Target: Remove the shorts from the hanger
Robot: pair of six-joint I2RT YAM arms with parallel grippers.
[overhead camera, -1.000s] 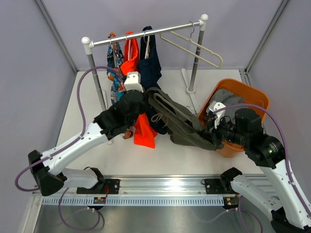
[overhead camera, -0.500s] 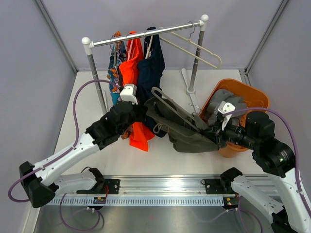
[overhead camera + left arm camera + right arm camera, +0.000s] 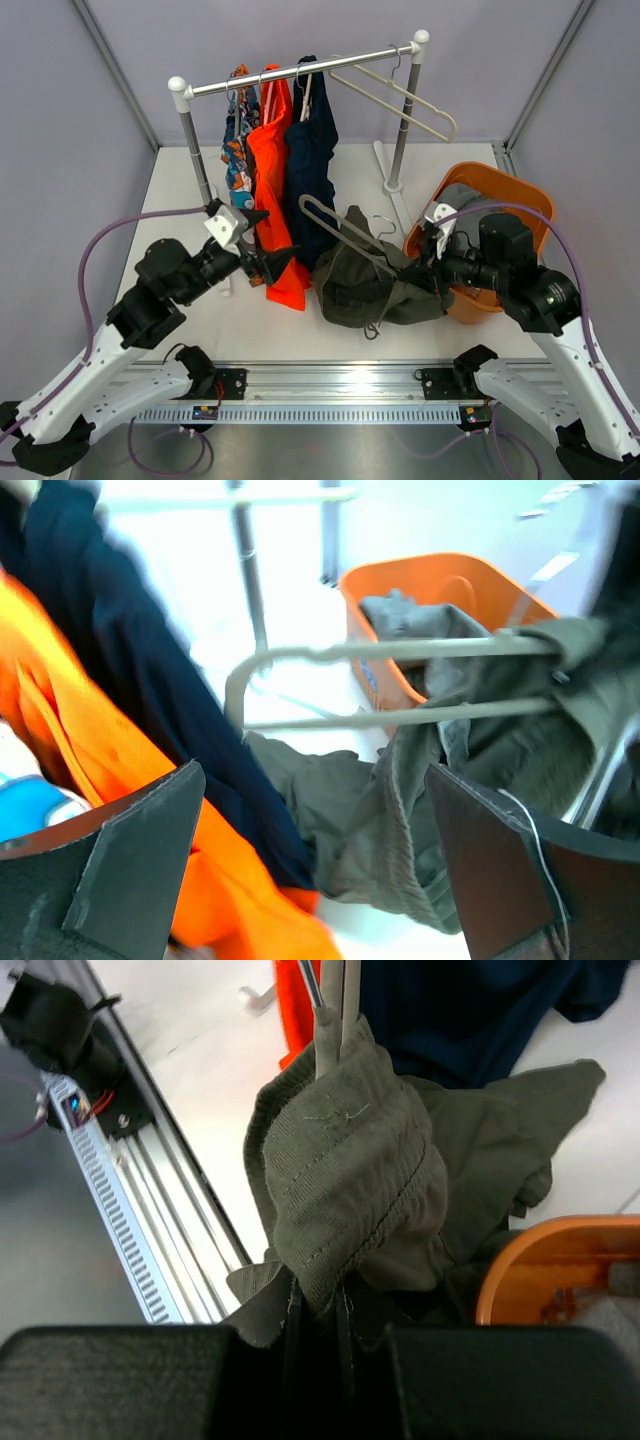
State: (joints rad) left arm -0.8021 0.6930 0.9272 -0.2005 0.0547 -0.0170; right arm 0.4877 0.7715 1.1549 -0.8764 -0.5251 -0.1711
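My fingers still have a gap between them and the hanger's end, so they would miss the bar if I closed now. My left gripper needs to move about 6 cm down and about 6 cm back toward its own base first, then close on the hanger.
The dark olive-green shorts [image 3: 365, 288] lie bunched on the table, gathered round the right end of a pale hanger [image 3: 420, 648] whose loop sticks out to the upper left. My right gripper [image 3: 420, 275] is shut on the shorts' waistband [image 3: 340, 1180]; the wrist view shows cloth pinched between its jaws [image 3: 318, 1305], with the hanger bars rising out of the cloth. My left gripper [image 3: 270, 240] stands open and holds nothing, to the left of the shorts, beside the hanging orange pair; the wrist view shows nothing between its jaws [image 3: 315, 770]. Mid-grey shorts [image 3: 465, 200] lie in the orange basket [image 3: 520, 190].
A clothes rack [image 3: 300, 68] at the back carries a patterned garment [image 3: 236, 140], an orange pair [image 3: 272, 170], a navy pair [image 3: 310, 160] and an empty hanger [image 3: 410, 100]. Its right post [image 3: 400, 140] stands just left of the basket.
My left gripper has opened, let go of the olive shorts and drawn back to the left. The olive shorts and hanger have sagged lower, with the right gripper still shut on them.
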